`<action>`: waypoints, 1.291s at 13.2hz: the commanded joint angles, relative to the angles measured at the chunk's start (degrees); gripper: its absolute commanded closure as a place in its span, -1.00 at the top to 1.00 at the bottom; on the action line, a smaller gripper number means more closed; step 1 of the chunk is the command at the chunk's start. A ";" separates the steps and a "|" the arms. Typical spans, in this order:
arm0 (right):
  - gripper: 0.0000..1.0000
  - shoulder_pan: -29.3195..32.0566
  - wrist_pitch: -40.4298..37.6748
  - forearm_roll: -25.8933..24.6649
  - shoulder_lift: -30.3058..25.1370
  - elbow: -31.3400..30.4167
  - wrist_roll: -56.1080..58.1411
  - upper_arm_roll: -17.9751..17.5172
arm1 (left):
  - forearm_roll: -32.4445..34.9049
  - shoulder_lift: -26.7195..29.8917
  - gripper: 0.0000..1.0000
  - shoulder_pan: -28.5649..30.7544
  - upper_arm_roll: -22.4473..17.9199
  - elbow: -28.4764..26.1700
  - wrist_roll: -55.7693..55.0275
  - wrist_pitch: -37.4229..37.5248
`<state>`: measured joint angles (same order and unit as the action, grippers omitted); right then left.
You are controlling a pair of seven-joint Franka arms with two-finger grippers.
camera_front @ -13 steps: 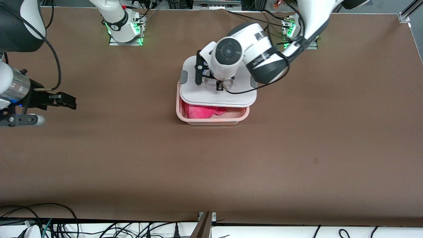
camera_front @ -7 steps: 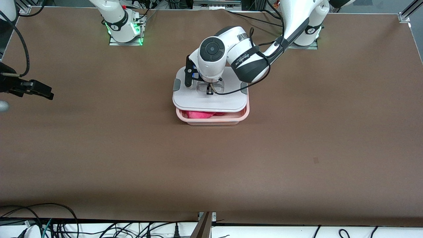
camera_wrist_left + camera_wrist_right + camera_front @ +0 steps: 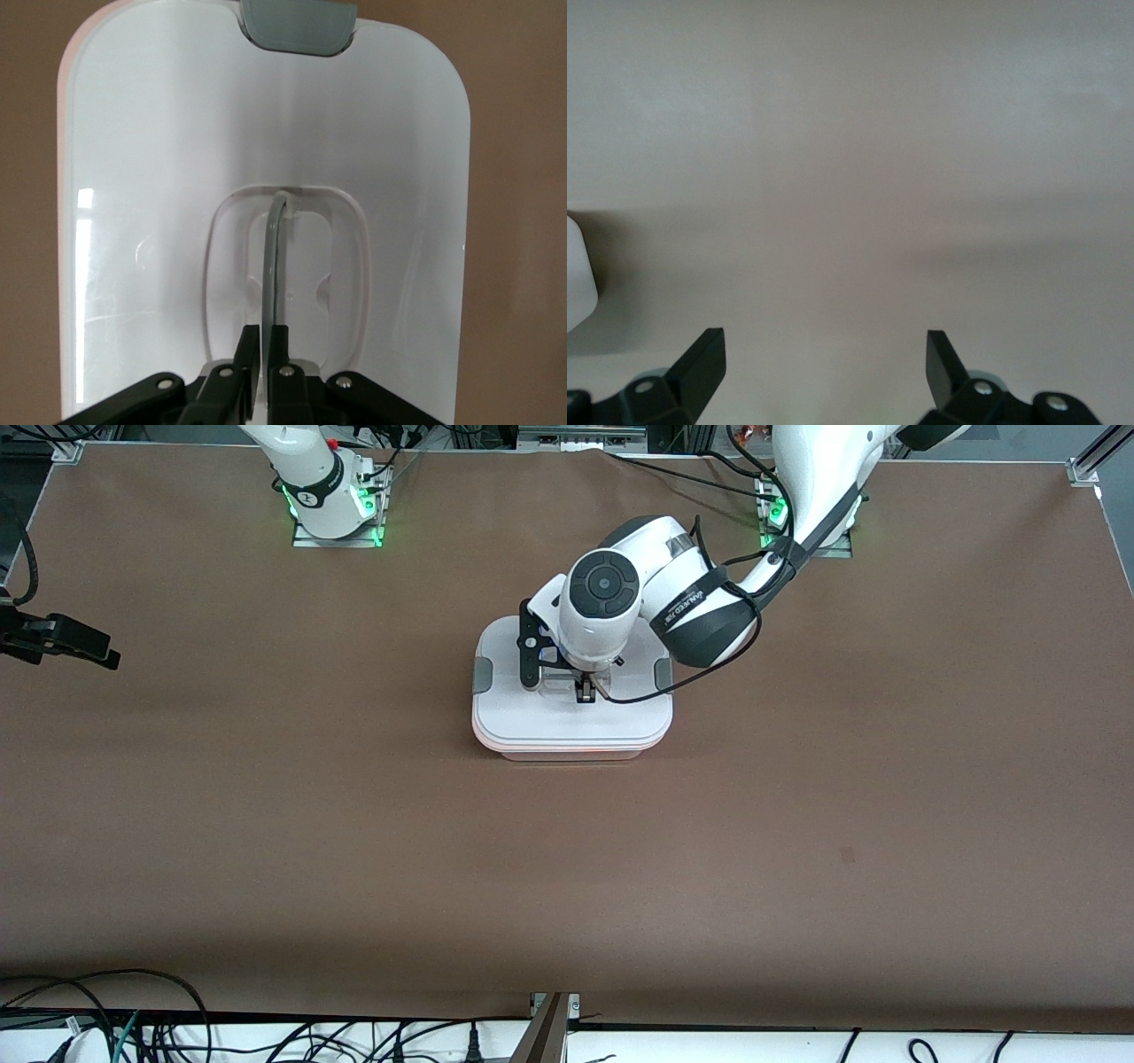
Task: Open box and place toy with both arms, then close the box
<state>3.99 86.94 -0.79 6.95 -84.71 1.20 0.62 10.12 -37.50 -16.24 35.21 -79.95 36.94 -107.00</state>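
Note:
The white lid's edge (image 3: 571,743) lines up with the box's pink rim (image 3: 571,754) all around, so my left gripper should open. The lid would settle in place once I let go of the handle.
The box (image 3: 567,749) stands mid-table with its white lid (image 3: 571,717) lying flat on it, grey clips (image 3: 484,676) at both ends. The toy is hidden under the lid. My left gripper (image 3: 585,692) is over the lid's centre, shut on the grey handle (image 3: 276,257), which runs as a thin upright strip between its fingers (image 3: 249,354). The left wrist view shows the lid (image 3: 159,177), one grey clip (image 3: 297,27) and a pink sliver of the box's rim (image 3: 60,97). My right gripper (image 3: 104,657) hangs open and holding nothing at the right arm's end of the table; in its wrist view the right gripper (image 3: 824,350) is over bare brown table (image 3: 850,177).
The brown table (image 3: 797,824) spreads around the box. Both arm bases (image 3: 332,500) stand along the table's edge farthest from the front camera. Cables (image 3: 133,1027) lie past the edge nearest that camera. A white object (image 3: 578,274) shows at the rim of the right wrist view.
The lid, held by my left gripper, has come down from an offset position onto the box, covering the pink toy. My right gripper has drawn back toward its end of the table.

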 commanded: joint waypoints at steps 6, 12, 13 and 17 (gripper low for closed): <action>1.00 -2.50 -0.28 1.41 0.78 -0.72 1.00 2.02 | 0.78 0.49 0.99 0.59 0.30 1.02 0.24 0.83; 1.00 -2.41 0.86 1.76 1.75 -0.63 0.56 1.84 | -0.63 10.66 1.00 7.78 0.48 1.81 -8.06 13.20; 1.00 -2.41 0.86 1.76 1.75 -0.63 0.56 1.84 | -0.54 12.43 1.00 9.02 0.39 2.07 -12.11 15.31; 1.00 -2.50 0.86 1.93 1.75 -0.63 0.47 1.75 | 0.25 15.43 1.00 15.08 -0.05 2.16 -21.38 18.14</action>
<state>1.94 87.41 -0.07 9.37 -84.91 1.20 1.87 10.16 -22.99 -4.15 35.10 -76.93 18.36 -89.32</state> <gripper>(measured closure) 0.000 0.000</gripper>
